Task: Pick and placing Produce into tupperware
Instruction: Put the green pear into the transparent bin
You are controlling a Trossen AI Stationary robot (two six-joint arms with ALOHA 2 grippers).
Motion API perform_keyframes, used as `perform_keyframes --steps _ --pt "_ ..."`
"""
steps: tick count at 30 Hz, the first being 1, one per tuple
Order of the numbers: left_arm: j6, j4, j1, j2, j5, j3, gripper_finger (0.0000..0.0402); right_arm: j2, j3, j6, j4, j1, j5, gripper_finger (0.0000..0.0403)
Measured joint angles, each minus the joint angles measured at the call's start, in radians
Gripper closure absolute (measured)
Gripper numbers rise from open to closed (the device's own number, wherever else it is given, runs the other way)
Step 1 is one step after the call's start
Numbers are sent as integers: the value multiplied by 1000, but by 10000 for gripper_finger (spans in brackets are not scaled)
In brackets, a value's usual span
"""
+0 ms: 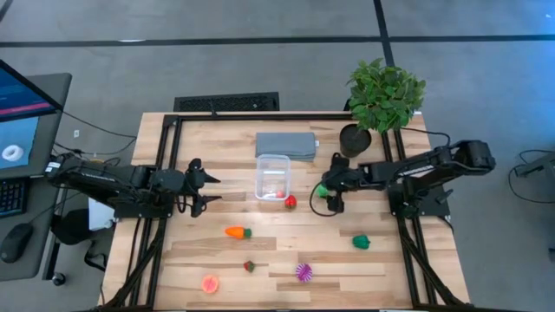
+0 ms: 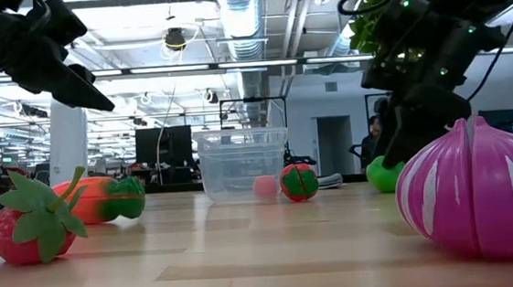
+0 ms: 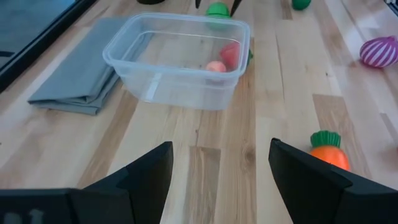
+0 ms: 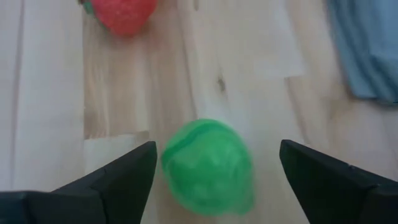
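The green piece should go in the clear tupperware (image 1: 272, 176), so my right gripper will grab it by its round sides next.
The clear tupperware (image 1: 272, 176) stands mid-table with a small pink piece (image 3: 216, 66) inside. A red piece (image 1: 290, 201) lies on the wood just outside the tub's near right corner. A round green piece (image 4: 208, 165) lies on the table between the open fingers of my right gripper (image 4: 217, 149), which slants down over it; gaps show on both sides. My left gripper (image 1: 208, 189) hangs open above the table left of the tub, holding nothing. More produce lies nearer: a carrot (image 1: 237, 231), a strawberry (image 1: 250, 266), a striped purple onion (image 1: 303, 272), a pink-orange piece (image 1: 210, 283) and a green pepper (image 1: 361, 242).
A folded grey pad (image 1: 286, 145) lies just behind the tub. A potted plant (image 1: 381, 95) stands at the far right corner, close behind my right arm. Black frame rails (image 1: 160, 173) run along the table's left, right and far sides. Bare wood lies between the tub and the near produce.
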Motion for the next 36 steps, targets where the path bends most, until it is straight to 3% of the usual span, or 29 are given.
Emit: perform_keyframes --steps 12,36 --pt "-5 0 0 0 -6 0 148 112 2 8 38 -13 -72 39" --pt "-24 0 0 0 -7 0 148 79 3 35 -6 -13 -65 107"
